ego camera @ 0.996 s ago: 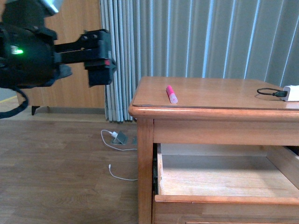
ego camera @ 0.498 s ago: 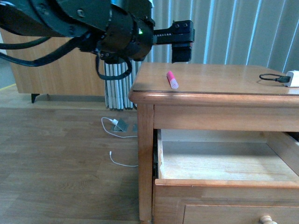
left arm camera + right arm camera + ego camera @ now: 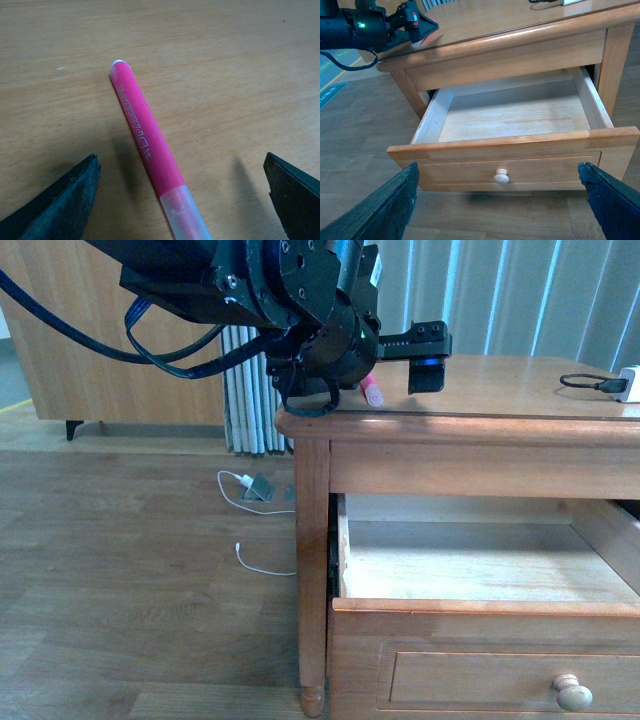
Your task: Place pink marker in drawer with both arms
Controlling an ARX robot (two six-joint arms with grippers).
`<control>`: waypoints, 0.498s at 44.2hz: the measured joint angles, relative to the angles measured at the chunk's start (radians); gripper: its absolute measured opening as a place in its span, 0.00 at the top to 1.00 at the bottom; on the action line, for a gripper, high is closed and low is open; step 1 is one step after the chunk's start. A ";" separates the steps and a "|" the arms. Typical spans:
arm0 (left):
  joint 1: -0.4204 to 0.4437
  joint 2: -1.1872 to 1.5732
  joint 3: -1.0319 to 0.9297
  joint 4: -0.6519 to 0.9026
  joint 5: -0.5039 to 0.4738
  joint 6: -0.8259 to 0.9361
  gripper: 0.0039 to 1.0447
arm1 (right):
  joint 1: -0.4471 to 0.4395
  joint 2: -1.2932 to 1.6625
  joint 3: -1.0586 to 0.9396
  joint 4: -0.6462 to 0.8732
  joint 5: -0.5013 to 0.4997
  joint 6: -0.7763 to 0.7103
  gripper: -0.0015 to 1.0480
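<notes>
My left gripper should grab the pink marker next by its paler cap end [image 3: 185, 212] to place it in the open drawer.
The pink marker [image 3: 147, 140] lies flat on the wooden tabletop [image 3: 500, 390], its pale translucent cap end [image 3: 182, 215] toward the wrist camera. My left gripper [image 3: 181, 170] hovers open just over it, with one black finger [image 3: 65, 205] on each side and neither touching. In the front view the left arm [image 3: 300, 300] hides only the far end of the marker [image 3: 373, 393]. The drawer [image 3: 510, 120] stands pulled out with nothing in it, and its round pale knob [image 3: 501, 176] faces my right gripper [image 3: 497, 169]. That gripper hangs open in front of the drawer and holds nothing.
A white charger [image 3: 628, 383] and a black cable [image 3: 585, 382] lie at the tabletop's right end. On the floor to the left of the table leg are a white cable and a grey adapter [image 3: 255, 485]. Grey curtains [image 3: 520, 290] hang behind.
The left arm has swung right from beside the table to above the tabletop, ending over the marker. The front view has dropped, so the drawer front and knob now show.
</notes>
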 joint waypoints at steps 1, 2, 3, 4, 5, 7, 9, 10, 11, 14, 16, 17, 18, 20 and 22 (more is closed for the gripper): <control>-0.002 0.004 0.007 -0.010 0.000 0.004 0.06 | 0.000 0.000 0.000 0.000 0.000 0.000 0.08; -0.002 0.010 0.016 -0.021 -0.002 0.010 0.06 | 0.000 0.000 0.000 0.000 0.000 0.000 0.08; -0.003 0.011 0.021 -0.027 -0.002 0.016 0.06 | 0.000 0.000 0.000 0.000 0.000 0.000 0.08; -0.004 0.015 0.031 -0.039 -0.005 0.018 0.06 | 0.000 0.000 0.000 0.000 0.000 0.000 0.08; -0.005 0.017 0.039 -0.050 -0.006 0.021 0.06 | 0.000 0.000 0.000 0.000 0.000 0.000 0.08; -0.006 0.021 0.051 -0.068 -0.007 0.023 0.06 | 0.000 0.000 0.000 0.000 0.000 0.000 0.08; -0.008 0.026 0.064 -0.083 -0.009 0.027 0.06 | 0.000 0.000 0.000 0.000 0.000 0.000 0.08; -0.008 0.029 0.072 -0.093 -0.013 0.031 0.06 | 0.000 0.000 0.000 0.000 0.000 0.000 0.08; -0.009 0.032 0.081 -0.101 -0.013 0.033 0.06 | 0.000 0.000 0.000 0.000 0.000 0.000 0.08; -0.010 0.043 0.101 -0.121 -0.016 0.042 0.06 | 0.000 0.000 0.000 0.000 0.000 0.000 0.08; -0.010 0.052 0.122 -0.143 -0.019 0.050 0.06 | 0.000 0.000 0.000 0.000 0.000 0.000 0.08; -0.011 0.056 0.131 -0.152 -0.021 0.052 0.06 | 0.000 0.000 0.000 0.000 0.000 0.000 0.08; -0.012 0.060 0.141 -0.163 -0.023 0.055 0.06 | 0.000 0.000 0.000 0.000 0.000 0.000 0.08; -0.013 0.064 0.150 -0.173 -0.023 0.058 0.06 | 0.000 0.000 0.000 0.000 0.000 0.000 0.08; -0.013 0.066 0.159 -0.187 -0.024 0.066 0.06 | 0.000 0.000 0.000 0.000 0.000 0.000 0.08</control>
